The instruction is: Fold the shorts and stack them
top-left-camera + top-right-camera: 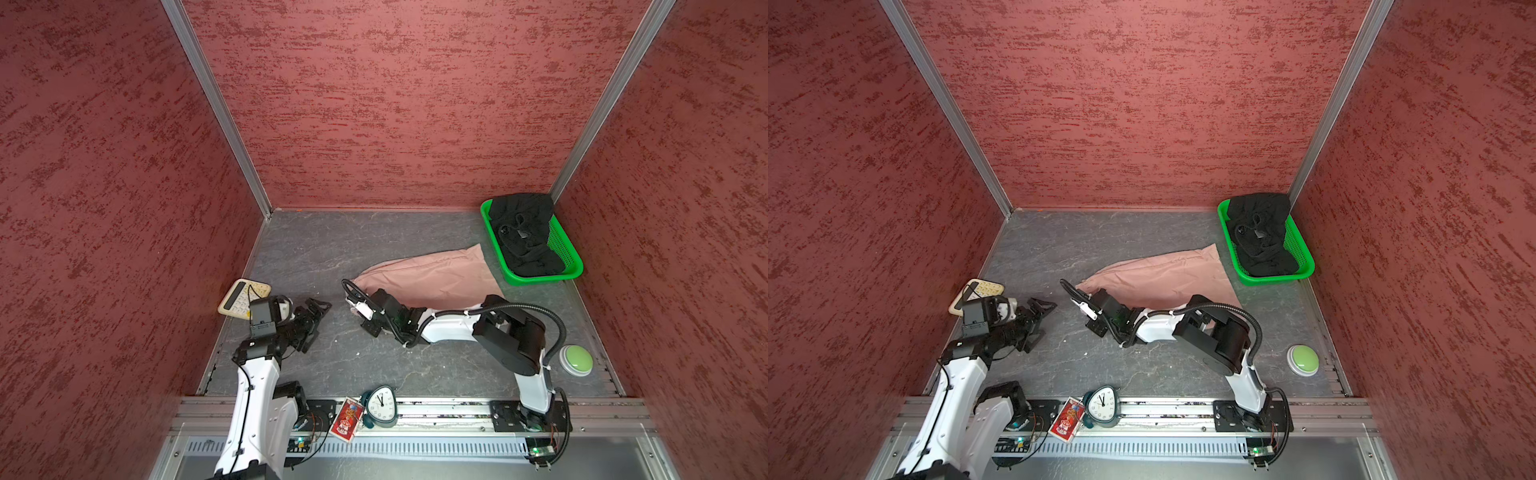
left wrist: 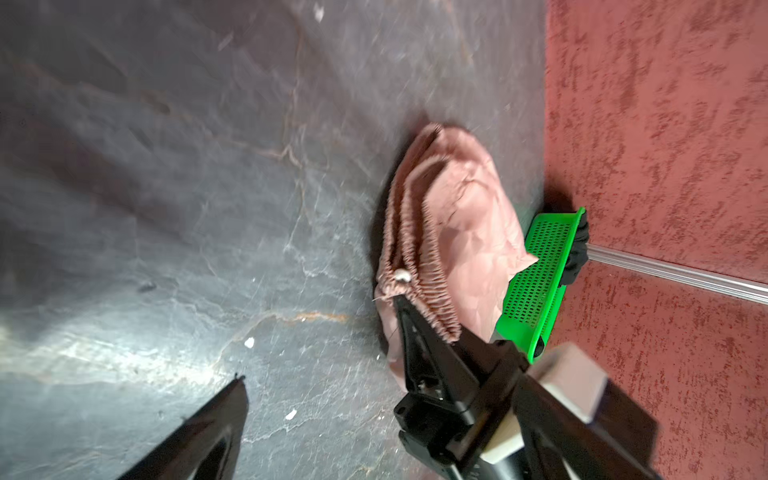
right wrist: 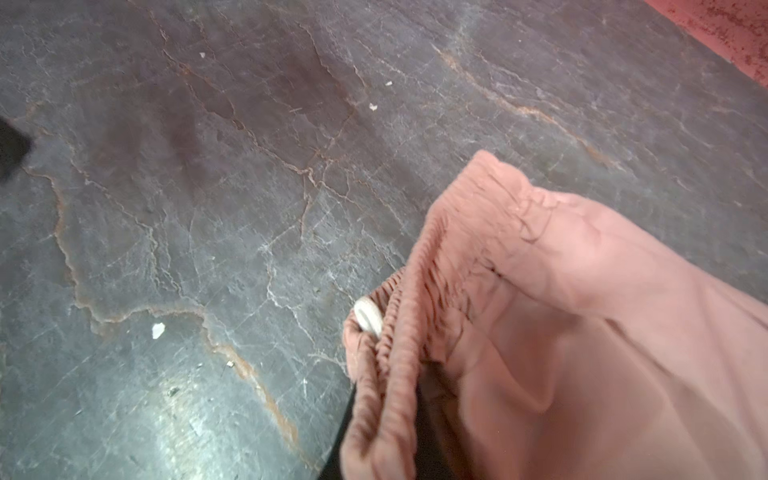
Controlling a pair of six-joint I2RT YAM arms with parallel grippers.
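Note:
The pink shorts need to be folded over. My left gripper will next grab them by the gathered waistband (image 3: 419, 291) and leave the legs flat.
The pink shorts (image 1: 432, 276) (image 1: 1163, 272) lie on the grey floor mid-right, with the gathered waistband (image 3: 419, 291) toward the left. My right gripper (image 1: 356, 300) (image 1: 1081, 297) (image 3: 386, 449) is shut on the waistband's near end, beside a white button (image 3: 368, 320). To its left, my left gripper (image 1: 322, 305) (image 1: 1047, 305) hangs open and holds nothing, pointing at the waistband end (image 2: 411, 249). Both of its fingers (image 2: 216, 428) show in the left wrist view. The black shorts (image 1: 524, 232) (image 1: 1260, 232) lie crumpled in the green basket (image 1: 540, 277) (image 1: 1279, 279).
The basket (image 2: 536, 270) sits in the back right corner against the red walls. A calculator (image 1: 243, 297) lies behind my left arm. A clock (image 1: 380, 405) and a red card pack (image 1: 347, 419) stand on the front rail. A green button (image 1: 575, 359) is at the right.

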